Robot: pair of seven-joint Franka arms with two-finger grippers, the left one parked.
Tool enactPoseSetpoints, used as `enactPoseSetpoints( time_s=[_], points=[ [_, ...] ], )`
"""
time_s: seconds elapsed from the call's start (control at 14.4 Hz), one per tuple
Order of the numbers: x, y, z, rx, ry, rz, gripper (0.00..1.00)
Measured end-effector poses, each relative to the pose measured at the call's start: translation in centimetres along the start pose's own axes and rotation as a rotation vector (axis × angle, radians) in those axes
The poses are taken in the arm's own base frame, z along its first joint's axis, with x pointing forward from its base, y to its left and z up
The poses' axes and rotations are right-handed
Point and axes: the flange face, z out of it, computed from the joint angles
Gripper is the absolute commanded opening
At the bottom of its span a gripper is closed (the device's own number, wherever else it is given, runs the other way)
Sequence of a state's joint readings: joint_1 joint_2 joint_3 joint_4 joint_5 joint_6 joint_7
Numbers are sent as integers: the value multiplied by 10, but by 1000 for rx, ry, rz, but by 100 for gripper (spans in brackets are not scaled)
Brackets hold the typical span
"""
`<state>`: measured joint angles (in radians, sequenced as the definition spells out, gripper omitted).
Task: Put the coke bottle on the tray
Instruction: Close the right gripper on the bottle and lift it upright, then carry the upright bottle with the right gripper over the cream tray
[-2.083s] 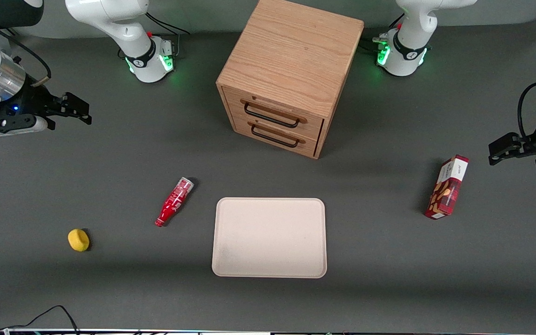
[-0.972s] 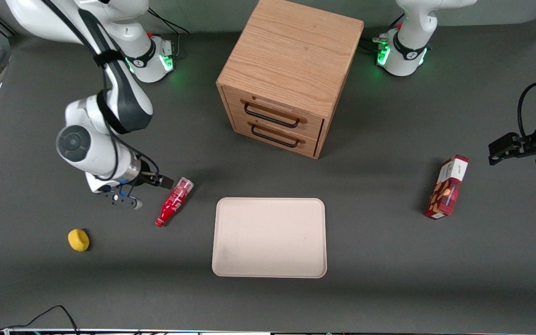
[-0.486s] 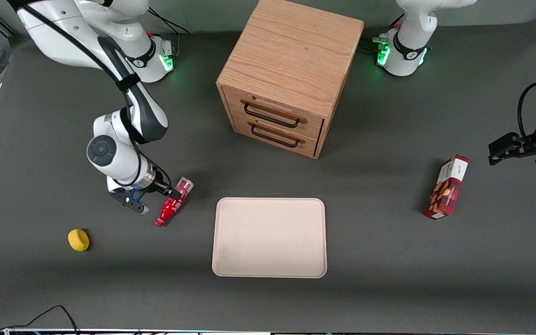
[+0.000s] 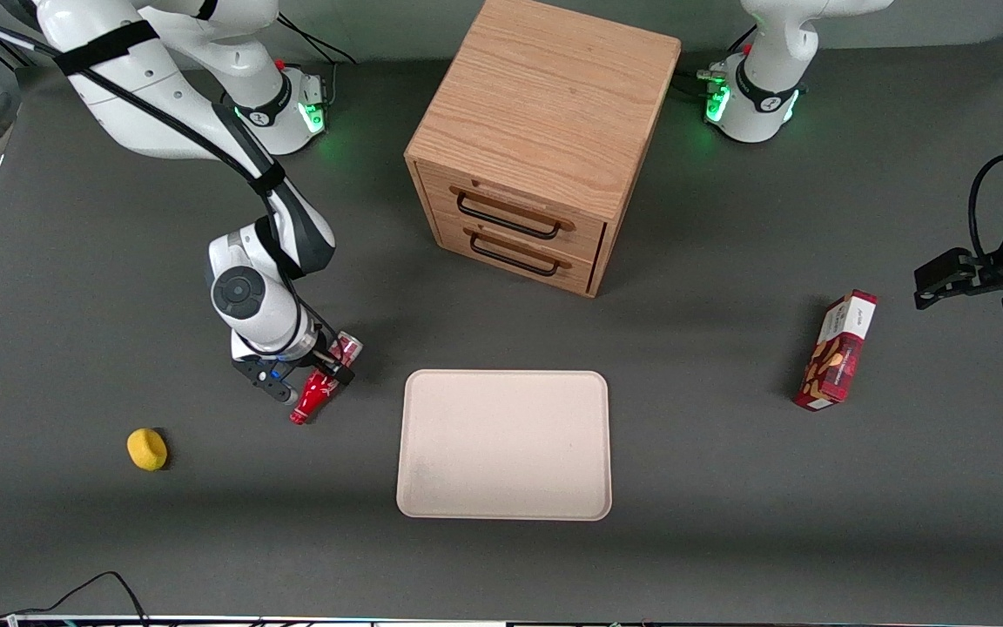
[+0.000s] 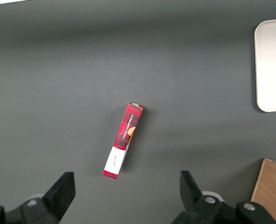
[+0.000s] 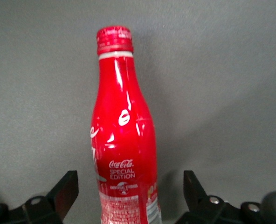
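Note:
The coke bottle's red cap [image 4: 299, 417] should stay free while the bottle goes onto the tray, so my gripper needs to hold the bottle by its lower body [image 4: 343, 355] next.
The coke bottle [image 4: 324, 379] is small, slim and red with white lettering and a red cap. It lies on its side on the grey table beside the tray [image 4: 505, 444], toward the working arm's end. My gripper [image 4: 320, 370] is over the bottle's body and is open. In the right wrist view the bottle [image 6: 124, 144] lies between the two spread fingers [image 6: 65, 189], with a gap on each side. The tray is large, flat, beige and holds nothing; its corner shows in the left wrist view [image 5: 272, 65].
A wooden two-drawer cabinet [image 4: 541, 139] stands farther from the camera than the tray. A small yellow object [image 4: 147, 449] lies toward the working arm's end. A long red snack box [image 4: 838, 350] lies toward the parked arm's end and shows in the left wrist view [image 5: 124, 140].
My gripper has come in from the working arm's edge of the table and moved over the bottle, so its fingers now straddle it. The bottle has not moved.

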<state>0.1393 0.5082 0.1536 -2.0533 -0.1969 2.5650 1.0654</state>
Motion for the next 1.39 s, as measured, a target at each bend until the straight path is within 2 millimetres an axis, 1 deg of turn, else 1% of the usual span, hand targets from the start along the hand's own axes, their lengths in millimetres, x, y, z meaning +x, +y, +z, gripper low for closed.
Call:
enactPoseSetpoints(
  time_s=[0.07,0.14,0.21,0.56,0.69,0.76,0.83,0.97,1.11,1.18,1.32,1.39],
  points=[
    [-2,-2,2,-3,5,2,42],
    [-2,-2,2,-5,8,4,12],
    [-2,-2,3,-7,13,5,0],
    [-1,-3,2,-13,32,-2,0],
    [3,-6,-8,-21,39,-3,0],
    [6,-6,-19,-37,43,-8,0],
    [8,-7,-37,-57,45,-20,0],
    [13,-4,-85,-101,40,-35,0],
    [16,1,-142,-130,-9,-61,0],
    [19,6,-174,-134,-44,-85,0],
    [27,21,-239,-140,-101,-147,0],
    [31,28,-267,-143,-120,-178,0]
  ],
)
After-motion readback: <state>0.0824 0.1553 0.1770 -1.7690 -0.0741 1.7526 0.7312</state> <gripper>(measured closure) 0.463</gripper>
